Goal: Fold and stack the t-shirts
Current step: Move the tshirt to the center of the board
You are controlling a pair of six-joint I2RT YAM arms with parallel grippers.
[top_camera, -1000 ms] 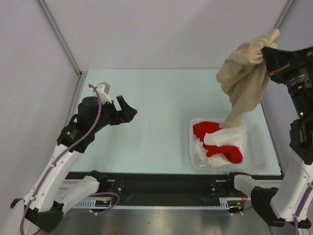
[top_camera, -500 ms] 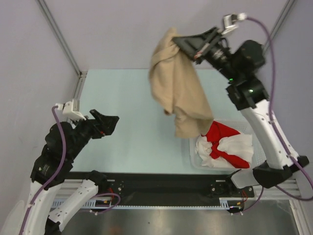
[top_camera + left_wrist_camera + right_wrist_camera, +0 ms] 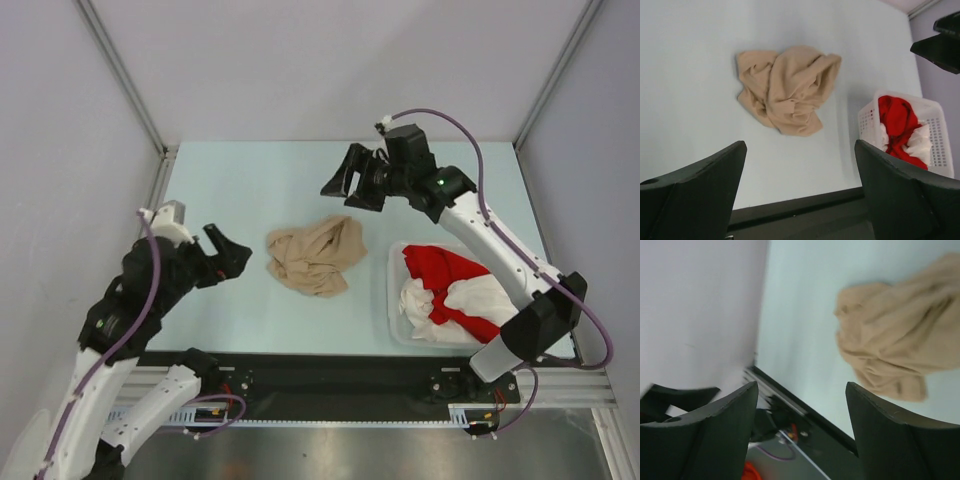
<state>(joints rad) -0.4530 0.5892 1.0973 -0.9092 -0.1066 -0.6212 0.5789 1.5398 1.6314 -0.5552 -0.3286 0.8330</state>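
Observation:
I need to spread the crumpled beige t-shirt for folding, so I will next grab it with my right gripper by its far edge, on the side nearer the basket.
A beige t-shirt (image 3: 315, 256) lies crumpled in a heap on the pale table, left of the basket. It also shows in the left wrist view as the beige t-shirt (image 3: 787, 90) and in the right wrist view (image 3: 895, 350). My right gripper (image 3: 345, 190) hangs open above and behind it, with nothing between its fingers (image 3: 801, 387). To the heap's left, my left gripper (image 3: 230, 252) stands open and empty (image 3: 800, 147), pointing towards the heap. A red t-shirt (image 3: 440, 270) and a white t-shirt (image 3: 480, 295) lie bunched together in the basket.
The white plastic lattice basket (image 3: 530, 300) stands at the table's near right; its wall also shows in the left wrist view (image 3: 867, 122). A black rail (image 3: 330, 370) runs along the near edge. Grey walls with metal posts enclose the table on three sides.
My right gripper swung left and down with the beige t-shirt, then opened and let it go; the shirt now lies on the table. My left gripper shifted slightly.

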